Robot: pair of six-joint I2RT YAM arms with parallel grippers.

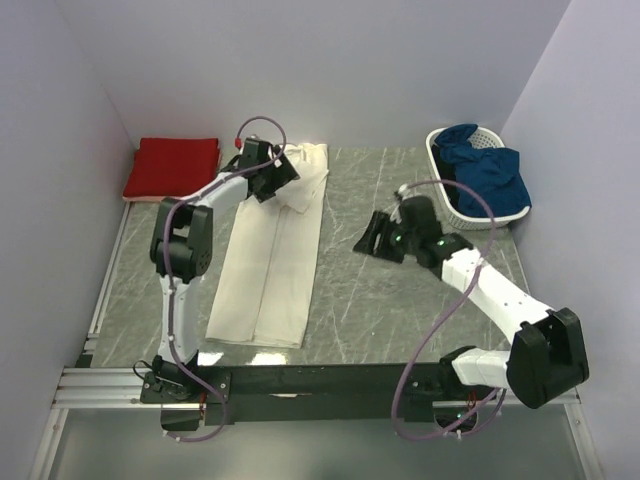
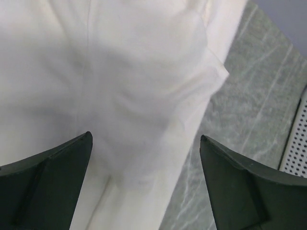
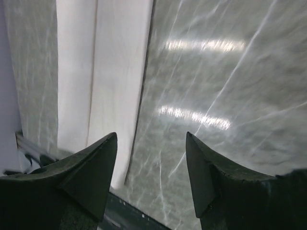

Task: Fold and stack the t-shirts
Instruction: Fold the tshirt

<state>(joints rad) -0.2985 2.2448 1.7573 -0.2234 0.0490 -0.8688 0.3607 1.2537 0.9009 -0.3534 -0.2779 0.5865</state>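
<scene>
My right gripper is to grab the cream t-shirt's near-end corner on the basket side next, so it can fold that end toward the t-shirt's far end.
The cream t-shirt (image 1: 270, 255) lies folded into a long narrow strip on the table, running from the back centre toward the front. My left gripper (image 1: 281, 172) is open just above its far end, with the cloth (image 2: 139, 91) filling the left wrist view and nothing between the jaws. My right gripper (image 1: 368, 238) is open and empty over bare table to the right of the strip; the shirt's edge (image 3: 115, 72) shows in the right wrist view. A folded red t-shirt (image 1: 172, 166) lies at the back left. A pale pink shirt lies beneath the red one.
A white slatted basket (image 1: 446, 196) holding dark blue cloth (image 1: 486, 170) stands at the back right. Walls close in the table on the left, back and right. A metal rail (image 1: 108, 290) runs along the table's left edge.
</scene>
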